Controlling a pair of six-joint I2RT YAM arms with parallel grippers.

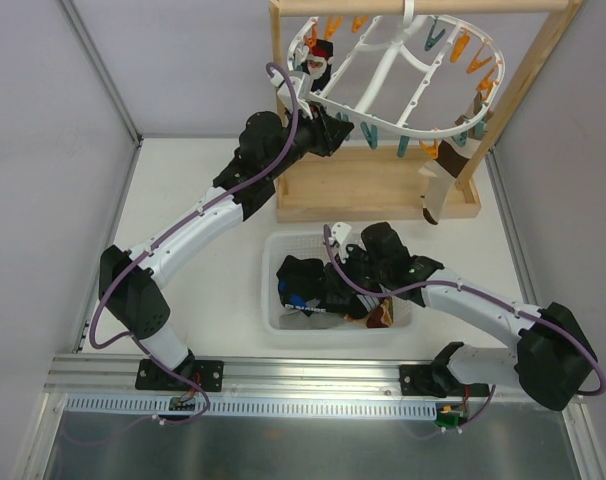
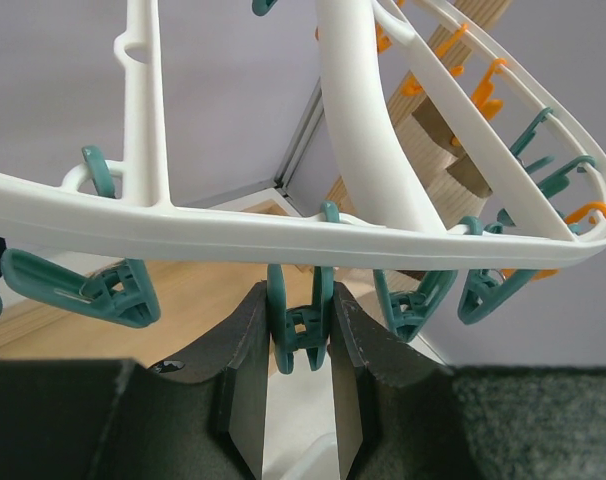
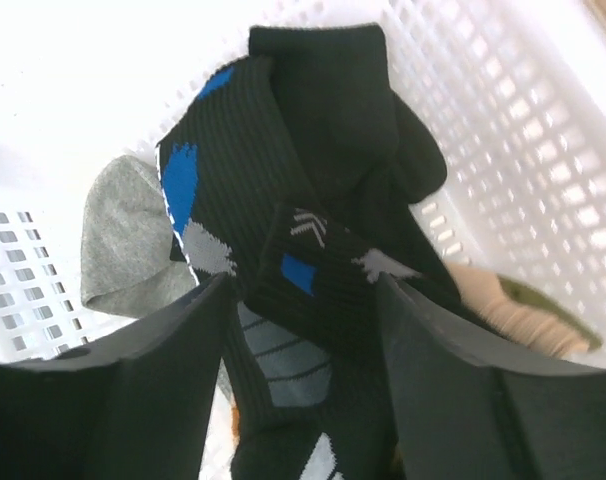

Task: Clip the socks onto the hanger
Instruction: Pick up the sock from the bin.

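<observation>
The robot's right hand has to grab the black sock near its blue-marked end [image 1: 334, 287] [image 3: 306, 289] next, so that end of the sock stays free to clip in the teal clothespin.
The white oval hanger [image 1: 383, 120] hangs from the wooden stand, with orange and teal clothespins along its rim [image 2: 283, 225]. My left gripper [image 1: 335, 128] is up at its near-left rim. Its fingers [image 2: 238, 350] are closed against both sides of a teal clothespin [image 2: 303, 320]. A dark red patterned sock [image 1: 318, 60] hangs at the far left. A brown-and-cream sock [image 1: 438, 185] hangs at the right. My right gripper [image 1: 318, 290] is down in the basket, open, its jaws straddling a black sock with blue and white marks [image 3: 323, 150].
The white mesh basket [image 1: 273, 250] sits in front of the wooden stand's base [image 1: 373, 190]. It also holds a grey sock [image 3: 123, 240] and a tan sock [image 3: 498, 305]. The stand's right post [image 1: 528, 80] rises beside the hanger.
</observation>
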